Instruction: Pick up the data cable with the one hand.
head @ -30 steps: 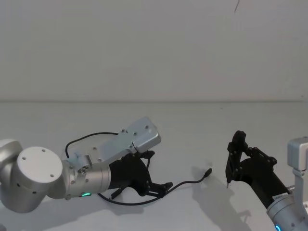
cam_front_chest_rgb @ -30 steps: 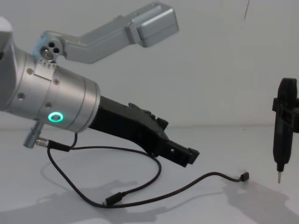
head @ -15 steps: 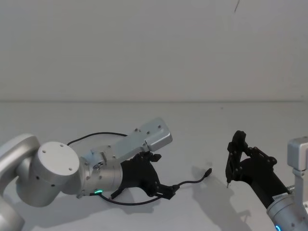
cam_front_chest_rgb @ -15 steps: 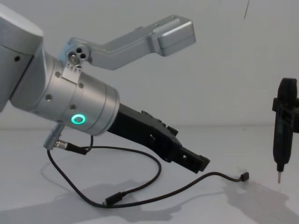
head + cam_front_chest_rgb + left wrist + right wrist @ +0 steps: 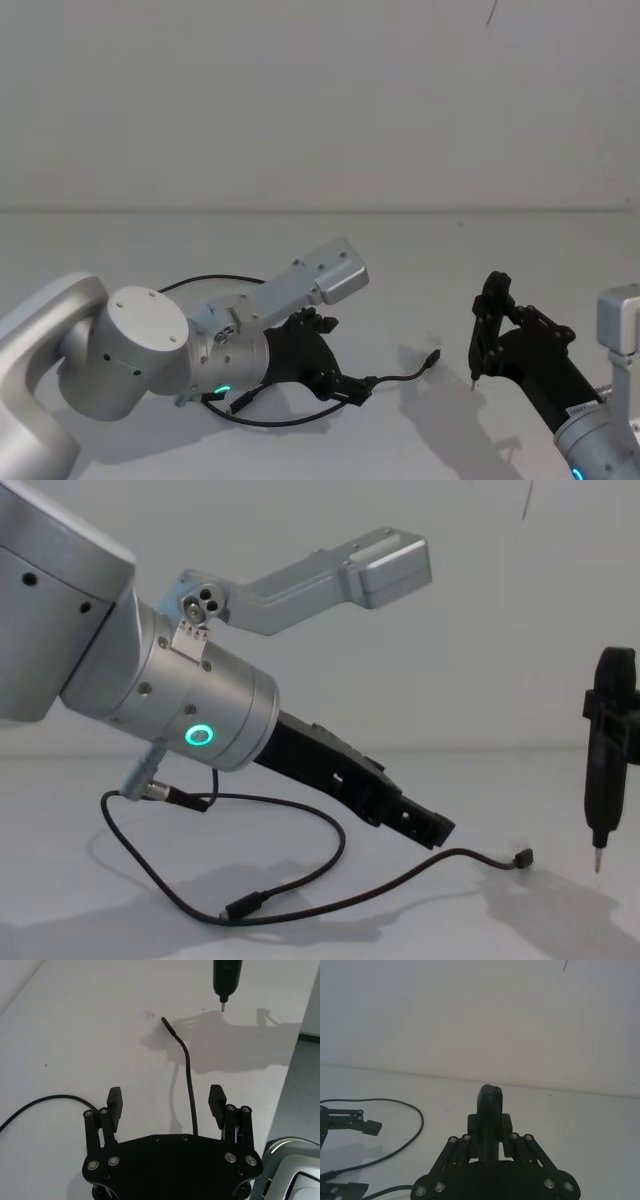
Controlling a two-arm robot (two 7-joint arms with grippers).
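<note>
My left gripper pinches the cable by the raised part behind its plug (image 5: 413,870) next, because that part of the cable arches up while the loop (image 5: 340,832) lies flat.
The data cable (image 5: 398,378) is a thin black cord lying loose on the white table, with one plug (image 5: 432,358) toward the right and a loop (image 5: 190,283) behind my left arm. My left gripper (image 5: 342,360), the chunky black one on the silver arm with the green ring (image 5: 201,735), hovers open just above the cable. In the left wrist view the cable (image 5: 189,1075) runs between the spread fingers (image 5: 114,1102), nearer one finger than the other. The chest view shows the gripper (image 5: 432,830) slanting down over the cable (image 5: 400,880). My right gripper (image 5: 490,325) is shut on a slim upright black tool (image 5: 605,750).
The tool's metal tip (image 5: 222,1007) hangs a little beyond the cable's plug (image 5: 164,1019). The table's edge (image 5: 295,1060) drops to a grey floor there. A plain white wall stands behind the table (image 5: 400,260). The cable's second plug (image 5: 246,907) lies near the front.
My left arm has pushed forward and to the right, bringing the open gripper lower and closer over the cable. The cable and the right arm have not moved.
</note>
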